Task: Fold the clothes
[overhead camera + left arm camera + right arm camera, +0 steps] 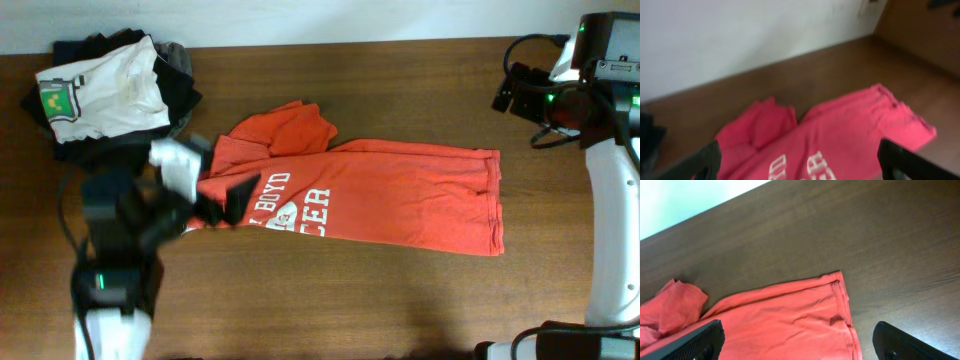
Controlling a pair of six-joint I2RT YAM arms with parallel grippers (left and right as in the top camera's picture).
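Next, my left gripper grabs the red-orange T-shirt (380, 195) by its bunched sleeve (284, 131), to draw the sleeve out and straighten it for folding.
The red-orange T-shirt (380, 195) lies across the middle of the wooden table, lettering up, hem to the right and one sleeve bunched at the top left. My left gripper (228, 200) is open at the shirt's left end, over the lettering. In the left wrist view its fingers (800, 152) stand wide apart with the shirt (840, 145) below them. My right gripper (512, 88) is open and empty, raised at the back right, away from the shirt. The right wrist view shows its spread fingers (799, 330) above the hem end of the shirt (785, 320).
A white T-shirt with a green-yellow print (100, 90) lies on dark folded garments (180, 85) at the back left corner. A white wall (740, 35) runs along the far edge of the table (350, 300).
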